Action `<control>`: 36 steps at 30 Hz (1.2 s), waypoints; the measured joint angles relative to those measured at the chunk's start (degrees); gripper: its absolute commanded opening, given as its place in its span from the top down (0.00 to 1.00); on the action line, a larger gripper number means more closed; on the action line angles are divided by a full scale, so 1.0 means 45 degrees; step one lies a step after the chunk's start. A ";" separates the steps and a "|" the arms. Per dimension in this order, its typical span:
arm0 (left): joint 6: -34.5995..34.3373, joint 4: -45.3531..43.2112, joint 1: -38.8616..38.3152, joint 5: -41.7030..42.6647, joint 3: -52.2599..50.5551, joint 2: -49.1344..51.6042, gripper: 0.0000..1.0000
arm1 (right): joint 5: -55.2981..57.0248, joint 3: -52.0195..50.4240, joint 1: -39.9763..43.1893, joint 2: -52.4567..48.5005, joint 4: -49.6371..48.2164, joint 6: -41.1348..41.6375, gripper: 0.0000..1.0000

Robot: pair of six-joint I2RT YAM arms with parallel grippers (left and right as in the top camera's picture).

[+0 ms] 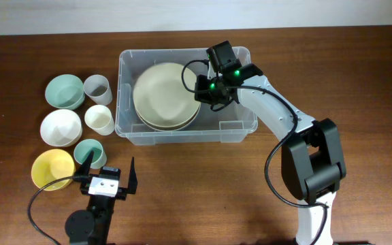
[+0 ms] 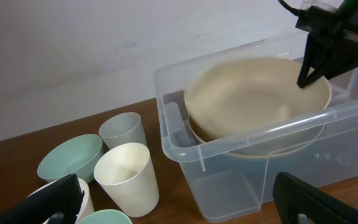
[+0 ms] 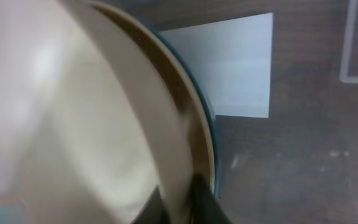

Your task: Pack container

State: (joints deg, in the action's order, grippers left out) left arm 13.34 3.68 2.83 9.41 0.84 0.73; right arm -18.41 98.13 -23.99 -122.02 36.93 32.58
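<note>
The beige plate hangs just inside the lower plate's rim and would nest there if the right gripper opened now, so the right gripper needs to open.
The container [image 1: 182, 135], a large clear tub, stands at the middle back of the table. Inside it a beige plate [image 1: 160, 95] lies on top of other plates, and it looks slightly tilted in the left wrist view, plate [image 2: 253, 99]. My right gripper [image 1: 204, 91] reaches into the tub and is shut on this plate's right rim, gripper [image 3: 182, 199]. A teal edge shows under the beige plate [image 3: 73, 124], next to the white label [image 3: 229, 68] on the tub's base. My left gripper [image 1: 111, 165] hovers open near the front left, holding nothing, gripper [image 2: 179, 208].
Left of the tub stand a teal bowl [image 1: 64, 90], a grey cup [image 1: 96, 87], a white cup [image 1: 99, 119], a white bowl [image 1: 60, 127], a teal cup [image 1: 89, 152] and a yellow bowl [image 1: 52, 169]. The right arm crosses the tub's right end.
</note>
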 measured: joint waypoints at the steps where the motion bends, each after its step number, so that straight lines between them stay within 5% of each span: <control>1: 0.0000 0.0000 0.0000 0.0000 0.0000 0.0000 0.00 | -0.0073 0.0000 0.0000 0.0000 -0.0010 0.0000 0.96; 15: 0.0000 0.0000 0.0000 0.0000 -0.0005 0.0000 0.00 | -0.0359 0.0000 0.0000 -0.0019 0.0010 0.0053 0.95; 25: 0.0000 0.0000 0.0000 0.0000 0.0000 0.0000 0.00 | -0.0597 0.0000 0.0000 -0.0019 0.0058 0.0078 0.57; 36: 0.0000 0.0000 0.0000 0.0000 -0.0005 0.0000 0.00 | -0.0690 0.0000 0.0024 -0.0019 0.0063 0.0092 0.50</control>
State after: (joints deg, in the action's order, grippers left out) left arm 13.34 3.68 2.83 9.41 0.82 0.73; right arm -21.52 98.13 -23.88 -122.10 37.21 32.99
